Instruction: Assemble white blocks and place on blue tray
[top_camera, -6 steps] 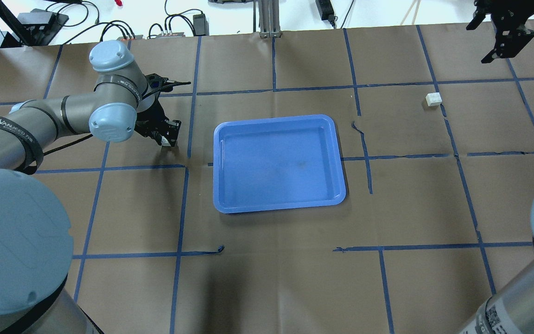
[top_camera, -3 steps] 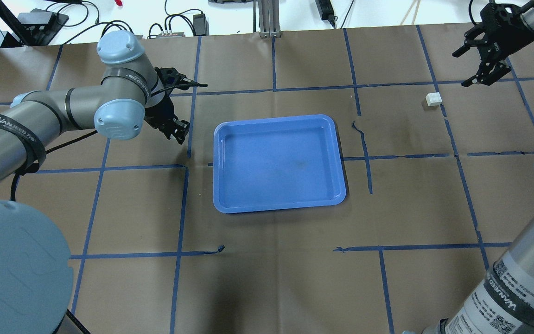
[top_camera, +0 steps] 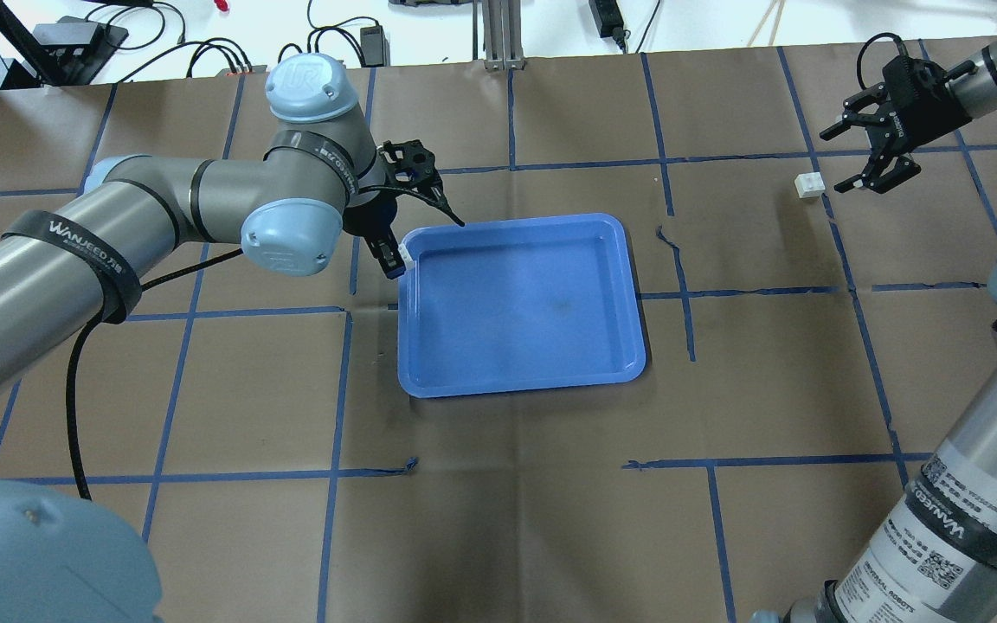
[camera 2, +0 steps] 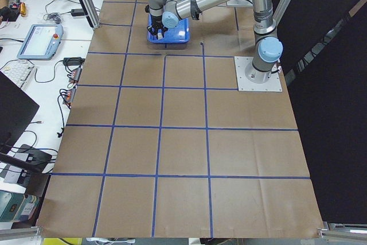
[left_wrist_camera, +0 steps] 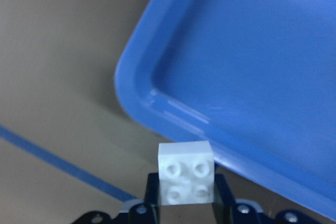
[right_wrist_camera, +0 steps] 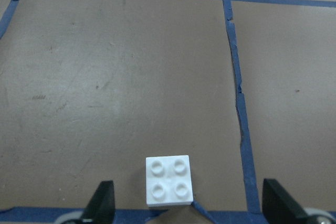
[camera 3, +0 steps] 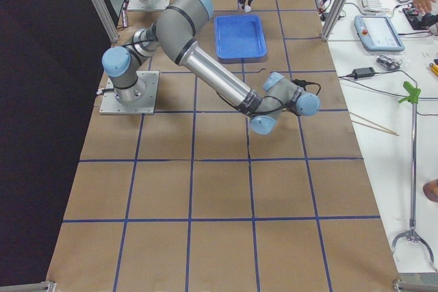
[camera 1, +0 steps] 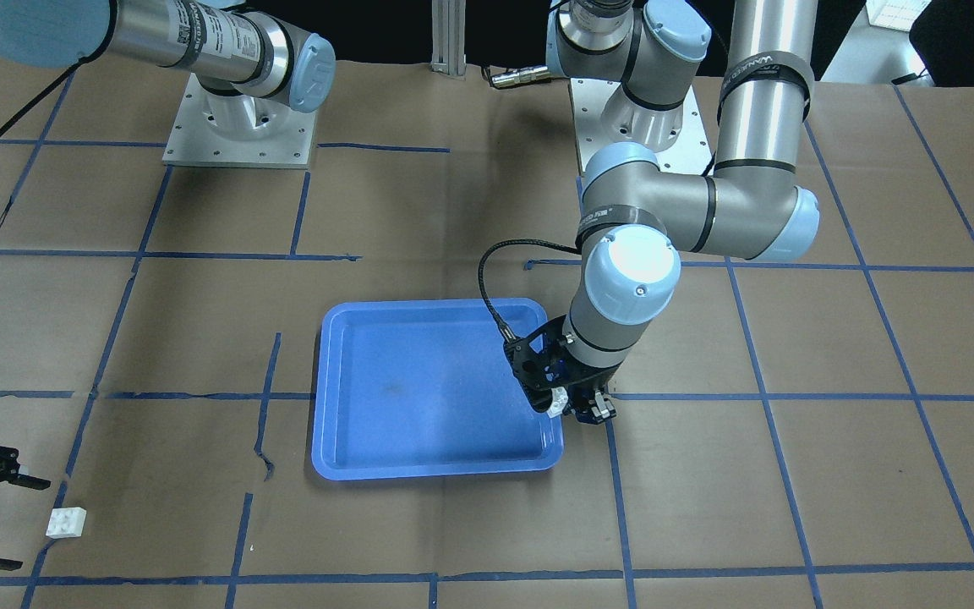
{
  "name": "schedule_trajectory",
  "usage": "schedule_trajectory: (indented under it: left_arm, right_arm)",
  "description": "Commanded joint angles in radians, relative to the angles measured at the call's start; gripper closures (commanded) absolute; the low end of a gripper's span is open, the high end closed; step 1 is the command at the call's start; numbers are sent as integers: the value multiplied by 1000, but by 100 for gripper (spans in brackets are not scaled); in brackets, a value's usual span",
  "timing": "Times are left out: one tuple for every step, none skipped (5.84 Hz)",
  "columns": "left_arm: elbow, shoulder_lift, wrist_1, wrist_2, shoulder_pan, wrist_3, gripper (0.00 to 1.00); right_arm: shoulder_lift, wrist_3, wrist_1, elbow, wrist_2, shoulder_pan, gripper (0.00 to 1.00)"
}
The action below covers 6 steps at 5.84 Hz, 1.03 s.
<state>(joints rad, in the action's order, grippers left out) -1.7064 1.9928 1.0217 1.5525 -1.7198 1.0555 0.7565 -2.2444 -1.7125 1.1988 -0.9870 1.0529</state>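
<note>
I need to assemble the white blocks on the blue tray (camera 1: 419, 389), so my right gripper will next grab the second white block by the sides of its studded body.
My left gripper (top_camera: 393, 260) is shut on a white block (left_wrist_camera: 186, 173), studs facing the wrist camera, and holds it just above the far left corner of the blue tray (top_camera: 516, 294). The block shows as a white spot (camera 1: 556, 401) at the tray's (camera 1: 419, 389) edge in the front-facing view. The second white block (top_camera: 808, 184) lies on the brown paper at the far right. My right gripper (top_camera: 875, 169) is open just right of it. In the right wrist view that block (right_wrist_camera: 168, 180) lies between the spread fingers (right_wrist_camera: 102, 200), left of centre.
Blue tape lines (top_camera: 680, 285) cross the brown paper. Cables and power bricks (top_camera: 325, 48) and an aluminium post (top_camera: 498, 35) line the far edge. The arm bases (camera 1: 238, 118) stand at the robot's side.
My left arm has swung right, carrying its white block from open paper to the tray's far left corner. My right gripper has come down and in, close beside the second block.
</note>
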Motion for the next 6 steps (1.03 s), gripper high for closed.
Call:
schedule_trajectory:
  left_arm:
    - [1,12,0,6,-134,64,97]
    - [-2,56,-12,3,-155,72,94]
    - [-2,89,-29,0,-168,80,93]
    - [-2,101,-31,1,-214,78,90]
    - [-1,101,-34,11,-245,75,90]
    - [-1,107,-72,14,-245,74,89]
  right_arm:
    - [-25,-38,5,1,27,-1,0]
    - [-26,-40,10,2,24,-1,1]
    - [-25,-40,4,31,21,-1,4]
    - [-19,-40,-1,47,16,-1,19]
    - [-19,-40,-3,47,16,-1,35]
    - [-22,-52,-3,47,16,-1,42]
